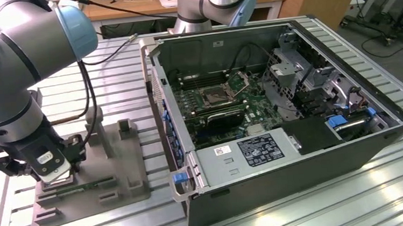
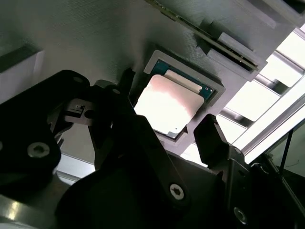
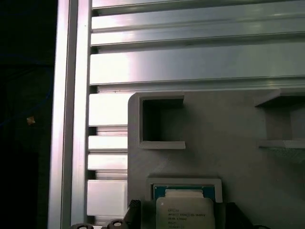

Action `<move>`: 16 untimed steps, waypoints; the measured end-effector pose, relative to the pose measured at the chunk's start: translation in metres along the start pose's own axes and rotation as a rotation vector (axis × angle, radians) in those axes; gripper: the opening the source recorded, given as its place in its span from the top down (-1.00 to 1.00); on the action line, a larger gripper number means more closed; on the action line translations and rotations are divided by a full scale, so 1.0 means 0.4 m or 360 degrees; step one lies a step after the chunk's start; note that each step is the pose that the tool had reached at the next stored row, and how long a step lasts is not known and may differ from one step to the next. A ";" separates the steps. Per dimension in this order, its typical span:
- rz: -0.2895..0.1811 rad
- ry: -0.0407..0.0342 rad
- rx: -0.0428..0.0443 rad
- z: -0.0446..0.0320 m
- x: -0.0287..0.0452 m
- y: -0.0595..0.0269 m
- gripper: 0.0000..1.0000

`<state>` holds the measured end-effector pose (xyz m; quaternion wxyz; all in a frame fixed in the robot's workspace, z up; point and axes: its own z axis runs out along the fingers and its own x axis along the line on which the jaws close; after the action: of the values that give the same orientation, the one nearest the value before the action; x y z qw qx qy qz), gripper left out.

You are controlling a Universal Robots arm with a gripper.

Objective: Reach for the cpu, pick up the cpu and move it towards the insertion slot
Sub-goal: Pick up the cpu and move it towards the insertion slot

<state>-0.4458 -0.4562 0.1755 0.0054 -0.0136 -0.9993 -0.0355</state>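
Observation:
My gripper's fingers are down beside the sides of the CPU (image 3: 186, 212) in the tray's hollow (image 3: 185, 182). They would hold the CPU if they closed now, so it is time to close on it.
The cpu (image 2: 167, 102), a small square chip with a silvery top and blue-green rim, lies flat in a recess of the grey tray (image 2: 95, 38). My gripper (image 2: 169, 107) hangs low over it, open, with one dark finger (image 2: 126, 83) on each side of the chip; whether they touch it I cannot tell. In the first wrist view the cpu (image 3: 186, 212) lies between the same fingertips of the gripper (image 3: 183, 212). In the exterior view the gripper (image 1: 51, 176) is down at the tray (image 1: 130, 172) on the exterior view's left. The insertion slot (image 1: 217, 95) sits open on the green board inside the computer case.
The open computer case (image 1: 274, 112) lies on the slatted metal table (image 1: 380, 185), to the exterior view's right of the tray. A long green memory stick (image 1: 85, 186) rests in the tray beside the gripper. A second arm's base (image 1: 211, 4) stands behind the case.

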 end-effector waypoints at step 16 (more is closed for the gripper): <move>0.0002 0.0000 0.0000 0.000 0.000 0.000 -0.09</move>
<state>-0.4458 -0.4561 0.1754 0.0053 -0.0143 -0.9993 -0.0355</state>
